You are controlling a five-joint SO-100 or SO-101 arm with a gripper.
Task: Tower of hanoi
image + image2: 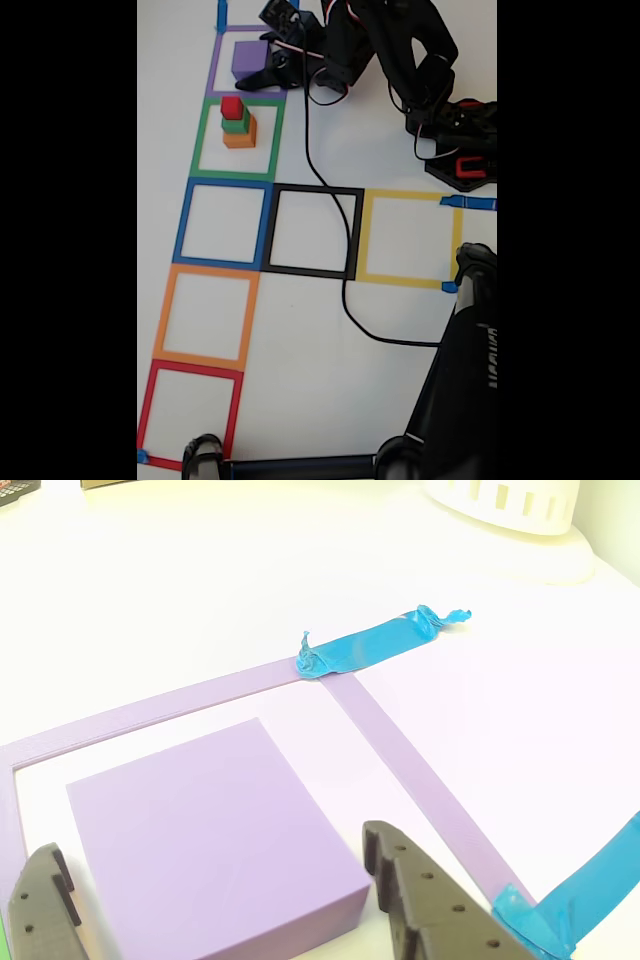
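Observation:
The large purple block (pixel 246 58) needs to go into the empty blue square (pixel 223 223). I should grab the block by its opposite sides next.
A large purple block (pixel 246 58) lies flat inside the purple tape square (pixel 214 70) at the top of the fixed view. In the green square (pixel 205 140) just below stands a small stack, with an orange block (pixel 239 137) at the bottom, a green block (pixel 235 124) on it and a red block (pixel 232 106) on top. My gripper (pixel 262 50) reaches over the purple block from the right. In the other view my gripper (pixel 210 845) is open, one finger on either side of the purple block (pixel 200 820) without touching it.
Below the green square lie empty blue (pixel 224 222), black (pixel 315 232), yellow (pixel 408 238), orange (pixel 204 316) and red (pixel 188 412) tape squares. A black cable (pixel 345 290) crosses the table. A black stand (pixel 460 380) fills the lower right. A white basket (pixel 510 505) sits beyond the purple square.

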